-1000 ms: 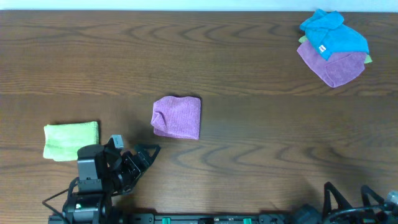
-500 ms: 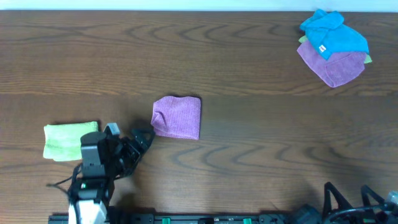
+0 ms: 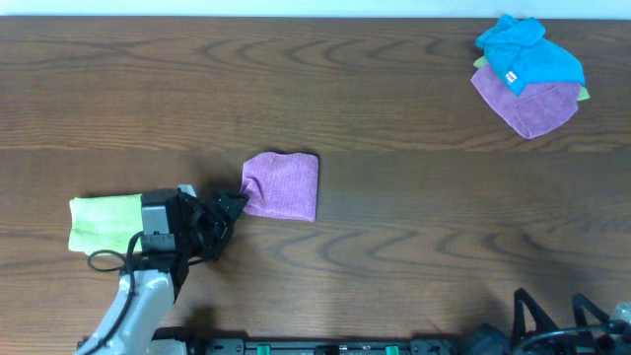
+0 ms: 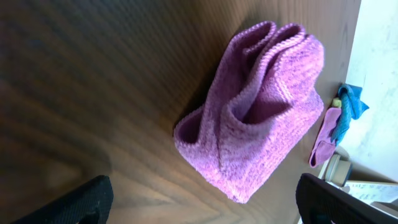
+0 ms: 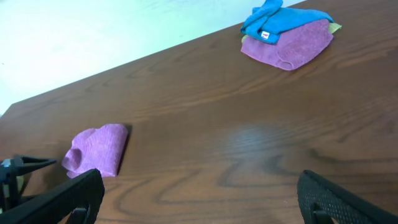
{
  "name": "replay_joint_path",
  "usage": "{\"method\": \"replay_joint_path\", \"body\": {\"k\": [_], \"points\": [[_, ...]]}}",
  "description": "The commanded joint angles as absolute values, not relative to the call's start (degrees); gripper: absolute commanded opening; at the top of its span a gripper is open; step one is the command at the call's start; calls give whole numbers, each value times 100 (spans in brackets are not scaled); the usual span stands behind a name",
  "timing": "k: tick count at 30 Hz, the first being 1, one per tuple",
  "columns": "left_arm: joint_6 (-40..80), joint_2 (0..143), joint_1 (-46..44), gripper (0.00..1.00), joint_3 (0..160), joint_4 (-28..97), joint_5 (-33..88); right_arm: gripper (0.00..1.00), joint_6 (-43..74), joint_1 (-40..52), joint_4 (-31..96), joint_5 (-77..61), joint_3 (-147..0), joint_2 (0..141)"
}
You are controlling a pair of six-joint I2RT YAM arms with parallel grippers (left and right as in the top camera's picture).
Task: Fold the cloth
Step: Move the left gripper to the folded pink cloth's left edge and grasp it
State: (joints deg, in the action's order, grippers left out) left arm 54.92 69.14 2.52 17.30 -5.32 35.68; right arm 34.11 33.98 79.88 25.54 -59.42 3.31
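My left gripper grabs the folded purple cloth's open-looped edge facing the light green cloth next, layers together, to lay it folded on that cloth.
A folded purple cloth lies on the brown table left of centre. It also shows in the left wrist view, loosely folded with open loops at its near edge, and in the right wrist view. My left gripper is open and empty, its fingertips just at the cloth's left edge. My right gripper is open and empty at the table's front right edge, far from the cloth.
A folded light green cloth lies at the left, beside my left arm. A pile of blue, purple and green cloths sits at the far right corner, and also shows in the right wrist view.
My left arm has moved up from the front edge toward the purple cloth; its fingertips now reach the cloth's left edge. The right arm has not moved.
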Motion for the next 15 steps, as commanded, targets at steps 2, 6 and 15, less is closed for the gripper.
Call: {"method": "replay_joint_path", "body": {"k": [2,6,15], "points": [[5537,7271,250,95,1730,-882,3710,99,3470,3361,7992,2617,-5929,327],[5540,7529,154,95,1730,-1232,3704,99,3470,3361,7992,2617,-5929,327],[5791,8060,-233,95,1732,-1881,3527,99,3470,3361,7992,2617,-5929,327]]}}
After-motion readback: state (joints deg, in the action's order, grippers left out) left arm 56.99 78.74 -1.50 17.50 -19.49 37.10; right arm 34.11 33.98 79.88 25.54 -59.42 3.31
